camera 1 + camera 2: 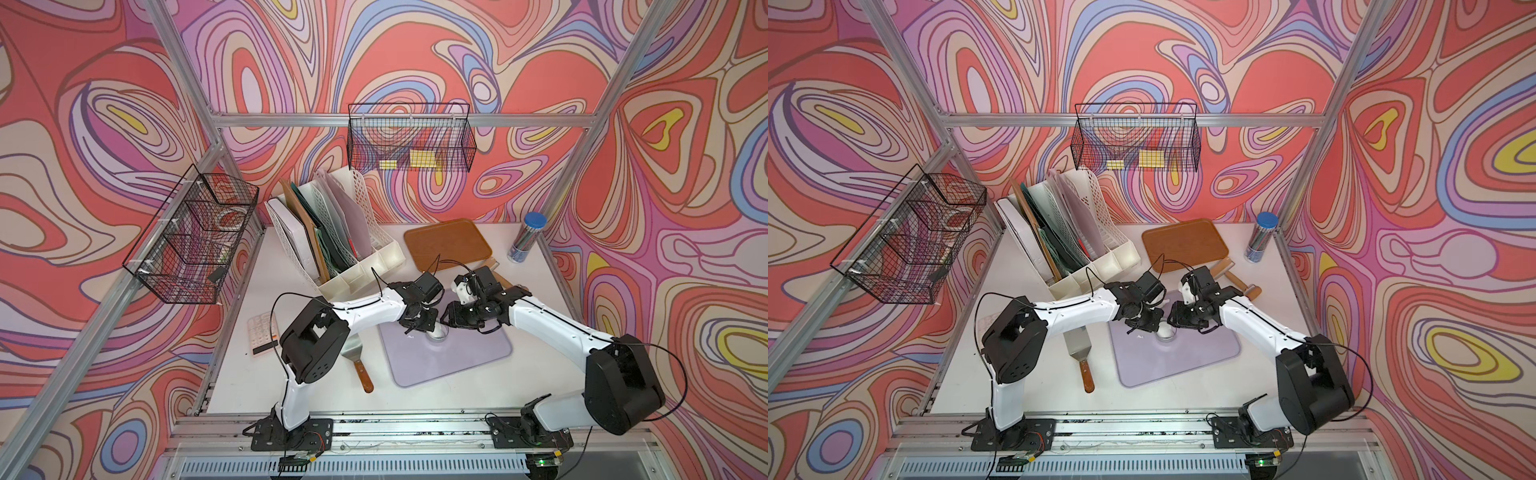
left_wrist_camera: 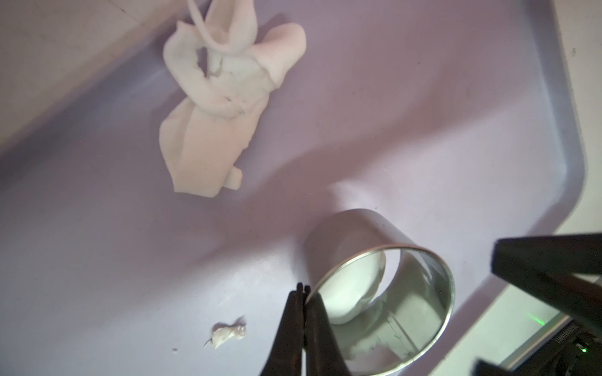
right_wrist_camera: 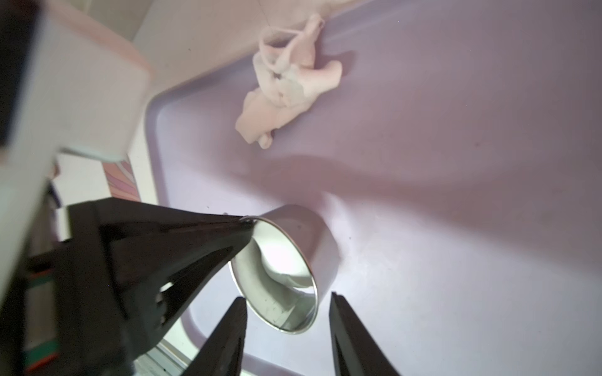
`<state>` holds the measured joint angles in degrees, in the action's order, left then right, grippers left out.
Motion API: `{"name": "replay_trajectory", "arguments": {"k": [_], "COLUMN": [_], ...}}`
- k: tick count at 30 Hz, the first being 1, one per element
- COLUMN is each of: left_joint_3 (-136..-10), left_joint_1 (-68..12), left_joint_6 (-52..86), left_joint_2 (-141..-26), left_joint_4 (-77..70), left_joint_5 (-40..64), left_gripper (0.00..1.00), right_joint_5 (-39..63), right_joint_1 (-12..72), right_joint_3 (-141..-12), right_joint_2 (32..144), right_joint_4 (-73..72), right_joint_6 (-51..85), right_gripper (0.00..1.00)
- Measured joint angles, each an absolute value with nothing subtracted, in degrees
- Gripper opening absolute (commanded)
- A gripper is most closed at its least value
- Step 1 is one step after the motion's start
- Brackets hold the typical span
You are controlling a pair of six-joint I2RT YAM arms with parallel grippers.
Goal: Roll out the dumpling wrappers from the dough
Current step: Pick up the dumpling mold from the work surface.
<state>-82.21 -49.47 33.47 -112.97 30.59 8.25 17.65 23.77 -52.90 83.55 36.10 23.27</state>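
The robot's right gripper will lift the ring cutter [image 2: 384, 289] off the dumpling wrapper next, so it will grip the ring cutter's rim opposite the left gripper.
A metal ring cutter [image 2: 384, 289] [image 3: 293, 247] stands on the purple mat [image 1: 457, 361] [image 1: 1183, 365]. A round white dumpling wrapper [image 2: 351, 286] [image 3: 283, 260] lies inside the ring. My left gripper [image 2: 303, 288] [image 1: 1150, 326] is shut, its tips pinching the ring's rim. My right gripper [image 3: 286, 298] [image 1: 1173, 320] is open, one finger on each side of the ring's near edge without touching it. A ragged dough scrap [image 2: 211, 110] [image 3: 286, 88] lies farther back on the mat. A small dough crumb [image 2: 226, 335] lies near my left fingers.
A metal spatula [image 1: 357, 357] with a wooden handle lies left of the mat. A brown tray [image 1: 446, 245], a rolling pin [image 1: 1237, 282] and a blue-capped tube [image 1: 525, 237] sit behind. A white file organizer [image 1: 332, 232] stands at the back left, a calculator [image 1: 262, 332] beside it.
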Motion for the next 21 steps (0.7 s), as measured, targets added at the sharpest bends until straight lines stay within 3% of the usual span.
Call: {"name": "replay_trajectory", "arguments": {"k": [4,7,10,15,18,21], "left_joint_3": [-82.24,-82.24,-82.17,-76.73,-69.1,-63.72], "left_joint_1": [-49.47,-49.47,-49.52,-49.56,-49.41,-48.86], "left_joint_6": [33.85,34.26,34.83,35.48,35.83,35.81], "left_joint_2": [-112.97,-112.97,-112.81,-106.83,-98.72,-90.67], "left_joint_4": [30.61,30.5,29.91,26.81,23.64,21.1], "left_joint_5": [8.29,8.69,8.78,7.75,6.76,6.68], "left_gripper": [0.0,0.0,0.22,0.56,0.69,0.74], "right_joint_5": [14.81,13.43,11.92,9.72,9.63,8.58], "right_joint_1": [24.91,25.65,26.52,26.72,26.76,26.79], "right_joint_3": [-52.9,-52.93,-53.3,-55.24,-56.25,-57.04], "right_joint_2": [86.28,88.53,89.84,90.08,88.92,87.64], "right_joint_4": [36.73,36.42,36.05,38.28,38.83,41.01], "right_joint_6": [23.88,24.73,24.91,24.1,22.96,22.24], "right_gripper": [0.33,0.14,0.0,0.0,0.0,0.0]}}
